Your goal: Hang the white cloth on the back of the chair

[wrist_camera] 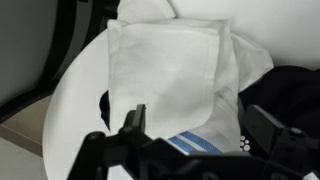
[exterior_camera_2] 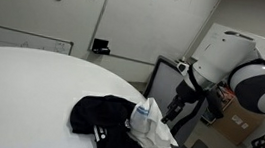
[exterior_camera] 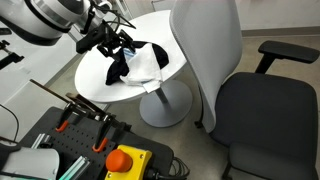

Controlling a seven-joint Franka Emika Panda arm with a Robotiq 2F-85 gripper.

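The white cloth is still below my open fingers. My gripper should go down first and then close on a plain white fold.
A white cloth (exterior_camera: 152, 62) with blue stripes at one end lies at the edge of a round white table (exterior_camera: 95, 85), partly on a black garment (exterior_camera: 118, 68). It also shows in an exterior view (exterior_camera_2: 153, 129) and fills the wrist view (wrist_camera: 170, 70). My gripper (exterior_camera: 116, 44) hovers just above the cloths, open, with the white cloth below its fingers (wrist_camera: 200, 122). It holds nothing. The chair's light grey back (exterior_camera: 205, 55) stands right beside the table, with its black seat (exterior_camera: 265, 110) beyond.
The black garment (exterior_camera_2: 105, 121) lies next to the white cloth. A cart with tools and an orange emergency button (exterior_camera: 128, 160) stands in front of the table. The chair's armrest (exterior_camera: 285, 50) sticks out. A whiteboard wall (exterior_camera_2: 40, 3) is behind.
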